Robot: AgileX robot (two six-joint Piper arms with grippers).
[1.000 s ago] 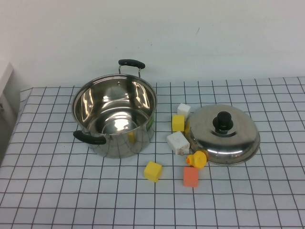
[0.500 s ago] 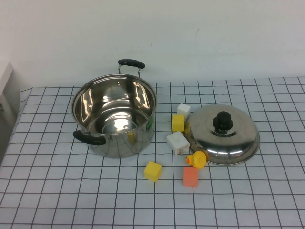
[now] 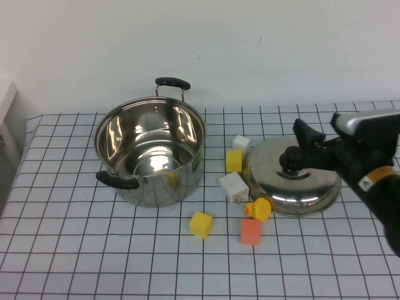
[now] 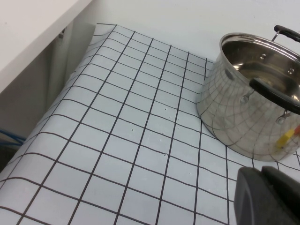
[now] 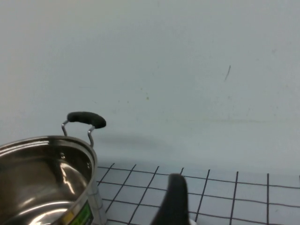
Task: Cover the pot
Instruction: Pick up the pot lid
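Note:
The robot's right gripper should grab the lid by its narrow black knob (image 3: 290, 160) next, because the lid's steel dome is far too wide for the gripper's fingers.
The pot (image 3: 156, 187) stands open and empty at the left middle of the checked table, with two black side handles. It also shows in the left wrist view (image 4: 243, 122) and the right wrist view (image 5: 42, 183). The domed steel lid (image 3: 300, 190) with a black knob (image 3: 291, 162) lies on the table to the pot's right. My right gripper (image 3: 305, 147) is open just above the knob, holding nothing; one of its fingers (image 5: 173, 201) shows in the right wrist view. My left gripper (image 4: 265, 197) is shut and empty, in front of the pot, outside the high view's near edge.
Small blocks lie between pot and lid: two white (image 3: 240, 144) (image 3: 233, 186), two yellow (image 3: 234, 160) (image 3: 200, 224), one orange (image 3: 250, 232), and a yellow duck (image 3: 259, 208) against the lid's rim. A white wall stands close behind. The table's left edge (image 4: 56, 108) drops off.
My right arm has come into the high view from the right and now hangs over the lid's knob. The pot, lid and blocks have not moved.

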